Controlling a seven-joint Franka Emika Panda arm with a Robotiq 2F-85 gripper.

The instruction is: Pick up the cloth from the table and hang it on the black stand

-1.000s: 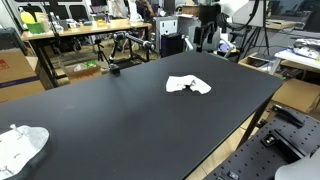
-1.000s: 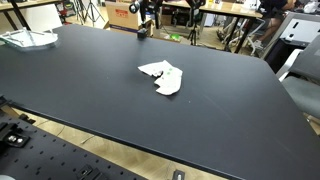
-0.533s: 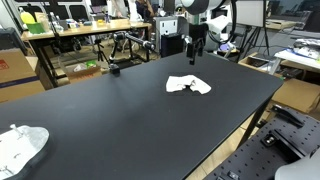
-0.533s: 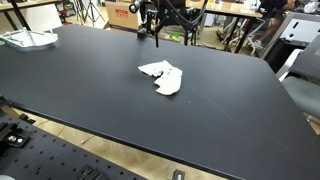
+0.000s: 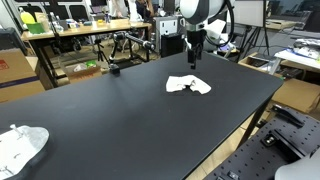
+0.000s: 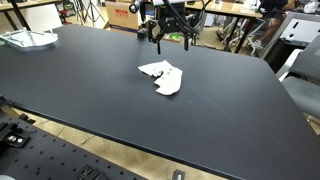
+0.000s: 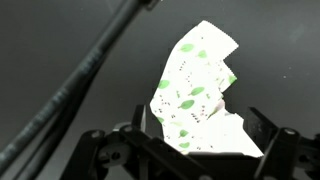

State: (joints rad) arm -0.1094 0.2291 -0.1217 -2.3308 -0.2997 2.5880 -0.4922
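I need to reach the cloth with my gripper and pick it up by its crumpled fold. The rest of the cloth should hang free to drape over the black stand.
A white cloth with green leaf print (image 5: 188, 85) lies crumpled near the middle of the black table (image 5: 120, 120). It also shows in an exterior view (image 6: 163, 76) and takes up the middle of the wrist view (image 7: 195, 95). My gripper (image 5: 193, 58) hangs above the table just behind the cloth, jaws open and empty, as the exterior view (image 6: 172, 43) also shows. In the wrist view the gripper (image 7: 200, 135) has one finger on each side of the cloth, which lies below it. A small black stand (image 5: 113, 68) sits at the table's far edge (image 6: 143, 30).
A pale flat object (image 5: 20, 146) lies at a table corner, also visible in an exterior view (image 6: 28, 38). Cluttered benches, boxes and tripods stand behind the table. A cable (image 7: 80, 80) crosses the wrist view.
The arm has come down toward the cloth; the gripper now hangs closer above it. The cloth has not moved.
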